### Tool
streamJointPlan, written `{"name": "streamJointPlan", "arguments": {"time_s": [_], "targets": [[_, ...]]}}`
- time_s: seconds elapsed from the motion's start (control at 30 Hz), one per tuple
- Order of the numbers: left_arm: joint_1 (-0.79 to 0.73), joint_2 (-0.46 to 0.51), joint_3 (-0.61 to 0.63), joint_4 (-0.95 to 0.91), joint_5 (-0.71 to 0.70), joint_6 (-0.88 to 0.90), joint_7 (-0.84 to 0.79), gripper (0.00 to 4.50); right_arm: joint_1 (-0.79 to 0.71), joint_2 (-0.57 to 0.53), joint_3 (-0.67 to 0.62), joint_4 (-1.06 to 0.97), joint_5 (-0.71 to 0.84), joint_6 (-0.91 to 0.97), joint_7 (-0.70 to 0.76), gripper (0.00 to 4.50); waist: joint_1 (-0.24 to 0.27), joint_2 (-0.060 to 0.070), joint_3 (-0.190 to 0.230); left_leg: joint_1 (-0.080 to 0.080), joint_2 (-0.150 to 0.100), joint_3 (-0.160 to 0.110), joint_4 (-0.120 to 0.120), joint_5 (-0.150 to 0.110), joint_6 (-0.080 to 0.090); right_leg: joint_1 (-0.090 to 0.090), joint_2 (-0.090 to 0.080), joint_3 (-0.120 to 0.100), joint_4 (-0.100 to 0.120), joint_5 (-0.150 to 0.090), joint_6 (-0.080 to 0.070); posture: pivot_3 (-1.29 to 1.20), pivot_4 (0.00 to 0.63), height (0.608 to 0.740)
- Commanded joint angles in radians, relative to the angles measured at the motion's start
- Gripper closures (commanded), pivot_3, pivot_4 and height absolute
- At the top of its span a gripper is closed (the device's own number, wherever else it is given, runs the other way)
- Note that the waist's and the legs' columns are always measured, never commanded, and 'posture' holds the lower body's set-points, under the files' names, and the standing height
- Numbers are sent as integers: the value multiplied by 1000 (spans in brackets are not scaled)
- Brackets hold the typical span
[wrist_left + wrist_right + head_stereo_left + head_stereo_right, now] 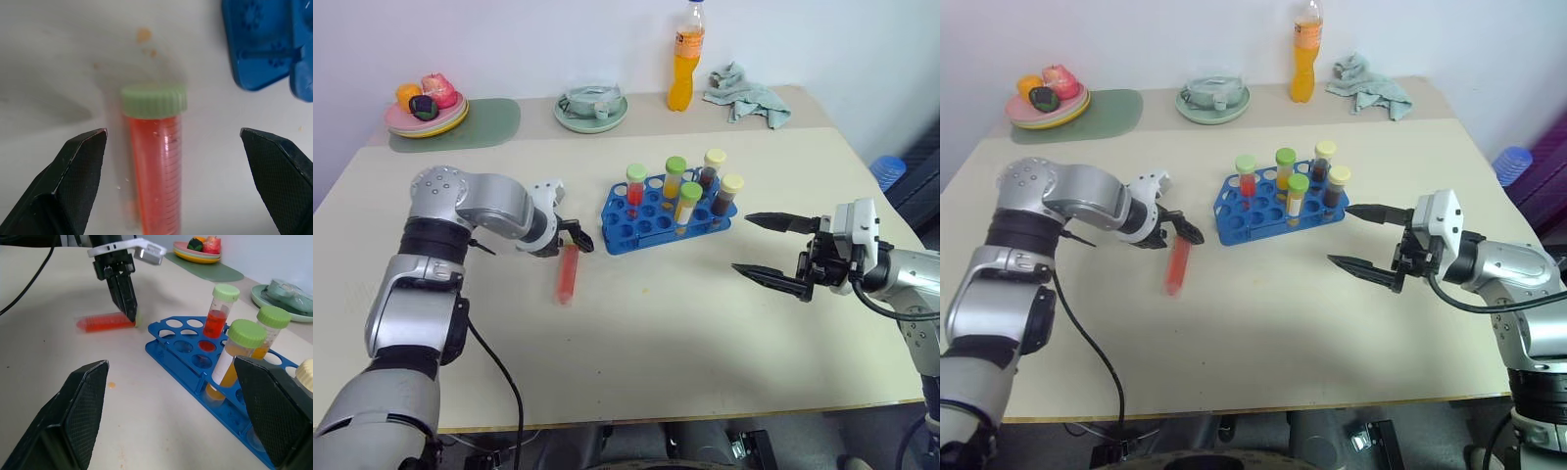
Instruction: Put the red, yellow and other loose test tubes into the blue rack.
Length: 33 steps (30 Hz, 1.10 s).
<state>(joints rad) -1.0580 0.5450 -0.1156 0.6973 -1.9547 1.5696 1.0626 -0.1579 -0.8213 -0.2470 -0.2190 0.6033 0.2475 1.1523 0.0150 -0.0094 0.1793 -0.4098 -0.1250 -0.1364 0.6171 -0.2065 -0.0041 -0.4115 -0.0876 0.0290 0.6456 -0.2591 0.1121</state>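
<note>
The left gripper next needs to pick up the red test tube by its end with the green cap (570,252), so that the tube can stand in the blue rack (619,235).
A loose red test tube (568,274) with a green cap lies flat on the table, left of the blue rack (619,235). My left gripper (576,238) points down over the tube's capped end, open. In the left wrist view the tube (156,161) lies between the spread fingertips (88,147), untouched. The rack holds several upright tubes: a red one (635,184), yellow ones (674,176) and dark ones (728,193). My right gripper (759,245) hovers open and empty to the right of the rack.
At the back of the table stand a plate of fruit (426,108) on a green mat (484,122), a pale dish (592,106), an orange drink bottle (684,59) and a crumpled cloth (749,96). A blue object (891,171) sits beyond the right edge.
</note>
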Motion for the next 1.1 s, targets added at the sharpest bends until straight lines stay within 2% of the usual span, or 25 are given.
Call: {"name": "streamJointPlan", "arguments": {"time_s": [0.03,0.1,0.2,0.37,0.4,0.57,0.7,0.83,0.87,0.9,0.97,1.03,1.1], "targets": [[-57,-3,-6,76,-18,38,20,0,4,-8,-38,-43,11,-12,-6,345,-1,0,0,0,0,0,0,0,0,0,0,0,0,0,0,0,150,740],[-77,-8,-9,119,-18,44,32,0,6,-8,-39,-46,12,-11,-9,345,-2,0,0,0,0,0,0,0,0,0,0,0,0,0,0,0,150,740],[-86,-20,-6,156,-18,43,63,850,14,-7,-42,-49,11,-12,-12,278,-1,0,0,0,0,0,0,0,0,0,0,0,0,0,0,0,150,740],[-101,-33,9,201,-18,45,98,3340,25,-2,-39,-55,10,-13,-19,278,0,0,0,0,0,0,0,0,0,0,0,0,0,0,0,0,150,740],[-100,-35,12,203,-18,45,106,3712,26,-1,-38,-54,10,-14,-20,278,0,0,0,0,0,0,0,0,0,0,0,0,0,0,0,0,150,740],[-60,-35,53,150,-18,32,137,3789,22,1,-28,-48,7,-16,-21,278,-1,0,0,0,0,0,0,0,0,0,0,0,0,0,0,0,150,740],[63,-54,131,-65,-18,-25,167,3789,3,6,-15,-33,3,-20,-19,278,-2,0,0,0,0,0,0,1,-2,-1,0,1,1,0,0,0,150,740],[157,10,149,-396,-18,-47,-102,3789,-17,11,-3,-17,-3,-24,-16,278,0,0,0,0,0,1,0,2,-3,-1,0,1,1,0,0,0,150,740],[174,18,201,-500,2,-78,-200,3789,-24,14,1,-13,-3,-23,-16,278,3,0,0,0,0,1,0,2,-3,-1,0,1,1,0,0,0,150,740],[199,22,284,-627,71,-132,-358,3789,-33,17,8,-9,-5,-21,-17,278,2,0,0,0,0,1,1,2,-3,0,0,1,1,0,0,0,150,740],[240,92,338,-791,194,-145,-572,3789,-42,23,14,-8,-5,-17,-19,278,-2,-1,0,-1,0,2,1,3,-4,-1,0,1,1,0,0,0,150,740],[279,162,305,-884,337,-181,-778,3789,-39,25,9,-13,5,-6,-23,278,-5,2,-1,-1,1,3,0,3,-5,-1,0,1,0,0,-1,0,150,740],[313,191,283,-953,486,-293,-986,3789,-23,23,-1,-25,10,2,-30,278,-3,5,-3,1,1,6,-3,3,-4,-1,0,3,0,-1,-2,0,150,740]]}}
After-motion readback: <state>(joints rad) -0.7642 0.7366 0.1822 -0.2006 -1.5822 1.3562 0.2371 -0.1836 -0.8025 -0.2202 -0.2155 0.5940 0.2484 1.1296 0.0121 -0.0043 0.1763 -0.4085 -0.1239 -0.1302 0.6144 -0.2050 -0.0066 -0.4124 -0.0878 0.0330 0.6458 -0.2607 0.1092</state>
